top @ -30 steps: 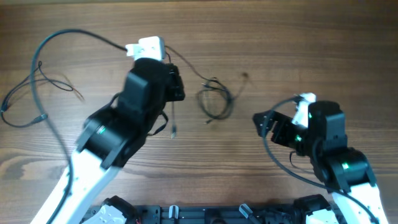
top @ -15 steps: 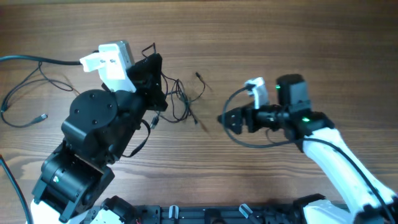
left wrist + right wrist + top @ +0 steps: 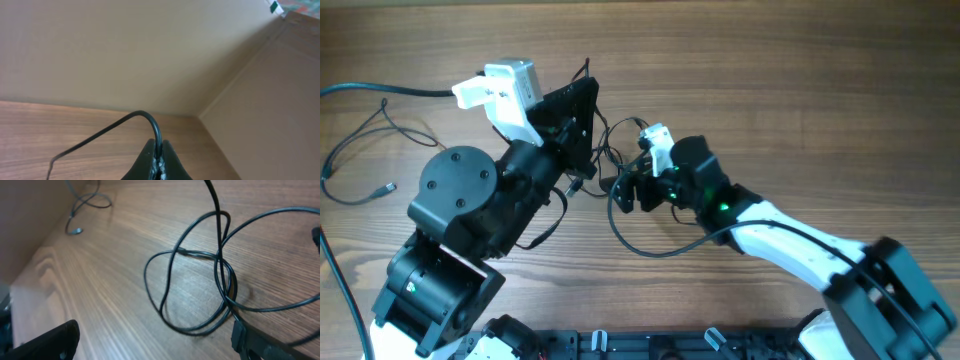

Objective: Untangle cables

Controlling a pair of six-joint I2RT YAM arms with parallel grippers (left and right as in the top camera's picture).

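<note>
I need my right gripper to grab the raised cable above the tangled loops (image 3: 611,158) (image 3: 226,297) next, and then my left gripper can untangle the cables.
The tangled cables (image 3: 620,122) are thin black wires looped on the wooden table between the two arms. In the right wrist view the loops (image 3: 200,280) lie on the wood just ahead of the fingers. My left gripper (image 3: 582,100) is raised and tilted. In the left wrist view it (image 3: 159,156) is shut on one black cable (image 3: 145,116), which arcs up and away to the left. My right gripper (image 3: 623,190) is low beside the tangle. In its own view it (image 3: 155,332) is open and empty, its right finger (image 3: 260,342) next to the loops.
More thin black cable (image 3: 360,150) with a small plug (image 3: 388,187) lies at the table's far left, and shows in the right wrist view (image 3: 85,202). A thicker cord (image 3: 380,92) runs to the left arm's white camera. A beige wall (image 3: 125,50) stands behind.
My right arm has swung left from the right side to the tangle. My left gripper has risen a little with the cable in it, and the tangle has shifted with it.
</note>
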